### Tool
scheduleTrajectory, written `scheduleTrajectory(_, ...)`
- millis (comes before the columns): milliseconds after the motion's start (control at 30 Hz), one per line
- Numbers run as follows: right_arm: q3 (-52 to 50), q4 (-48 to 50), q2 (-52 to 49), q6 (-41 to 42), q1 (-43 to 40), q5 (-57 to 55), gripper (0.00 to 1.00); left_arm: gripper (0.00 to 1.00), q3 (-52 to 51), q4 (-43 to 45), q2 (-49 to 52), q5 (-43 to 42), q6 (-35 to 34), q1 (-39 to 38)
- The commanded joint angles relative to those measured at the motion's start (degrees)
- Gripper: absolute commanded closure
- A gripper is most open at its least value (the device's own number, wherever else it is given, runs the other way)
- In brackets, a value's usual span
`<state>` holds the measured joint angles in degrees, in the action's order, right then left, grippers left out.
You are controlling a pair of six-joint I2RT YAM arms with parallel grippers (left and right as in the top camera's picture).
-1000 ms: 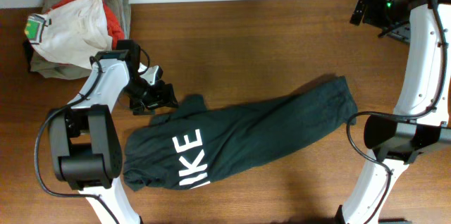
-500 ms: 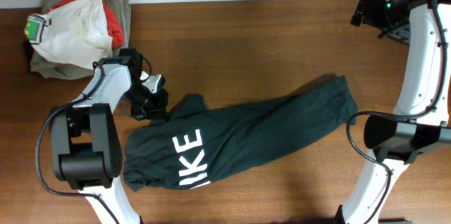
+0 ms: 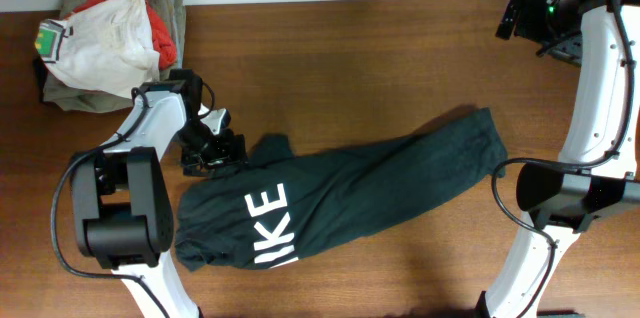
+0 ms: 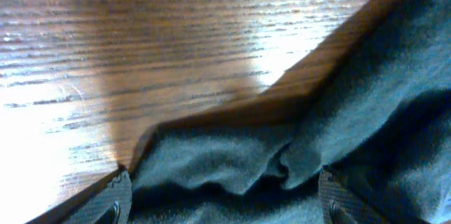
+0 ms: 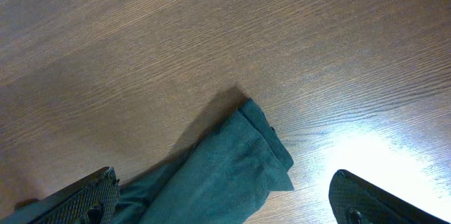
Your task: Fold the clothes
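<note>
The right gripper grabs the black shirt (image 3: 350, 188) near the shirt's end farthest from the white letters next, to spread the shirt for folding.
The black shirt (image 3: 350, 188) lies crumpled in a long diagonal band on the wooden table, with white letters "IKE" (image 3: 268, 220) near its lower left. My left gripper (image 3: 214, 150) sits at the shirt's upper-left edge. In the left wrist view its fingers (image 4: 224, 196) are spread wide, with bunched dark fabric (image 4: 232, 160) lying between them. My right gripper (image 3: 512, 18) hangs high at the back right, apart from the shirt. In the right wrist view it is open (image 5: 225, 189), with the shirt's right end (image 5: 239, 160) far below.
A pile of folded garments sits at the back left corner: a white one with a green tag (image 3: 95, 43), a red one (image 3: 160, 38) and an olive-grey one (image 3: 170, 6). Bare wooden table (image 3: 350, 68) spreads behind the shirt. The arm bases stand at the front left and right.
My left gripper has shifted slightly forward and down onto the shirt's upper-left edge. The shirt and the right arm have not moved.
</note>
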<state>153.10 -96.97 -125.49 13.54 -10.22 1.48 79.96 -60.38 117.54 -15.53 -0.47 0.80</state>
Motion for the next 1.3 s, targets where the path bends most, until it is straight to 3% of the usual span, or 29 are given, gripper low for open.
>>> scheduleTrajectory(0,-0.22,-0.35,-0.61,0.26,0.46,-0.87,0.02,0.20,-0.79,1.68,1.49,-1.44,-0.35,0.09)
scheduleTrajectory(33,-0.22,-0.35,-0.61,0.26,0.46,-0.87,0.02,0.24,-0.92,1.70,1.81,-1.46,-0.35,0.09)
scheduleTrajectory(67,-0.22,-0.35,-0.61,0.28,0.46,-0.87,0.02,0.48,-1.01,1.90,2.80,-2.64,-0.33,0.09)
scheduleTrajectory(100,-0.22,-0.35,-0.61,0.28,0.46,-0.87,0.02,0.96,-1.03,1.90,3.67,-3.15,-0.31,0.09)
scheduleTrajectory(233,-0.22,-0.35,-0.61,0.28,0.46,-0.87,0.02,1.00,2.95,-1.25,1.60,-3.17,0.11,0.11)
scheduleTrajectory(333,-1.38,-0.35,-0.63,0.31,0.46,-0.66,0.02,1.00,9.42,-3.34,-7.87,-2.95,0.13,0.11)
scheduleTrajectory(467,-11.02,-0.24,-0.63,0.31,0.46,0.33,0.02,1.00,17.22,-3.26,-17.68,13.60,-3.15,0.83)
scheduleTrajectory(567,-20.94,2.69,-0.63,0.28,0.59,4.66,0.02,1.00,19.30,1.14,-17.79,14.69,-4.90,5.95)
scheduleTrajectory(600,-24.46,4.90,-0.63,0.26,0.87,6.62,0.02,0.92,19.30,3.58,-17.57,14.67,-4.87,7.28)
scheduleTrajectory(667,-30.34,9.51,-0.63,0.24,2.21,9.70,0.02,0.13,19.30,4.42,-17.49,14.25,-4.85,8.37)
scheduleTrajectory(700,-33.79,12.57,-0.63,0.24,3.96,11.10,0.02,0.01,19.30,3.87,-17.49,14.25,-4.85,8.39)
scheduleTrajectory(833,-38.21,15.21,-0.63,-2.54,11.41,7.19,0.01,0.01,19.30,0.70,-17.49,14.53,-4.83,8.44)
scheduleTrajectory(1033,-47.80,21.55,-0.63,-4.28,15.61,6.01,0.01,0.01,18.97,-2.69,-17.49,14.47,-4.85,8.41)
scheduleTrajectory(1067,-48.68,22.69,-0.63,-4.28,15.61,6.27,0.06,0.01,18.64,-2.69,-17.49,14.47,-4.85,8.41)
scheduleTrajectory(1100,-49.46,24.09,-0.63,-4.31,15.63,7.63,0.20,0.01,18.27,-2.69,-17.40,14.47,-4.85,8.44)
scheduleTrajectory(1133,-49.92,24.94,-0.63,-4.31,15.61,8.48,0.28,0.01,17.94,-2.67,-17.35,14.47,-4.85,8.41)
scheduleTrajectory(1267,-51.65,26.75,-0.63,-4.24,15.63,8.94,0.49,0.01,17.18,-2.67,-17.16,14.47,-4.85,8.41)
